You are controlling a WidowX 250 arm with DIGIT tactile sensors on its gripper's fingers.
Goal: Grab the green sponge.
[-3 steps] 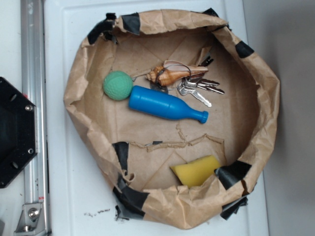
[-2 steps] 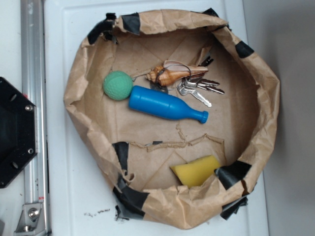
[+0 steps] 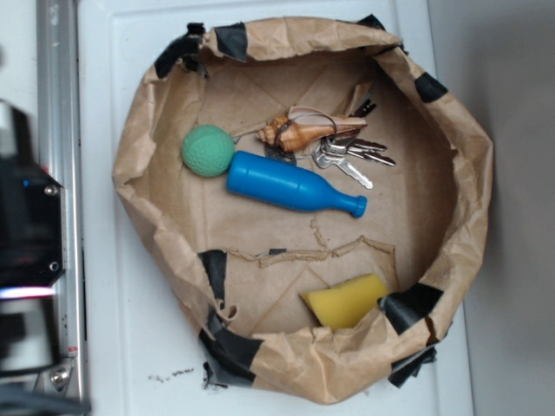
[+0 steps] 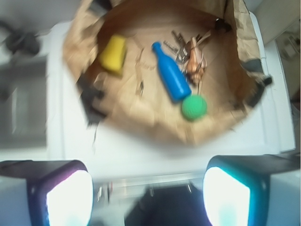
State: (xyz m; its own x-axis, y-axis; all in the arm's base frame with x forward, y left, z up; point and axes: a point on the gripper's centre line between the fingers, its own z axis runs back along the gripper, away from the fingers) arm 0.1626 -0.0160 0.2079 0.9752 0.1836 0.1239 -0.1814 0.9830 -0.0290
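The gripper grabs the slanted sides of the sponge next, to get it out of the paper basin.
The green sponge, really a yellow foam wedge, lies at the lower right inside the brown paper basin, against its near wall. In the wrist view the sponge shows at the upper left of the basin. My gripper is open, its two fingers wide apart with nothing between them, outside the basin over the black mount beside the metal rail and well away from the sponge. In the exterior view only a blurred dark part of the arm shows at the left edge.
Inside the basin lie a blue bottle, a round green ball, a seashell and a bunch of keys. Black tape patches the paper rim. A metal rail runs along the left of the white surface.
A blurred dark part of the arm has come in over the black mount at the left edge of the exterior view. Everything in the basin stays where it was.
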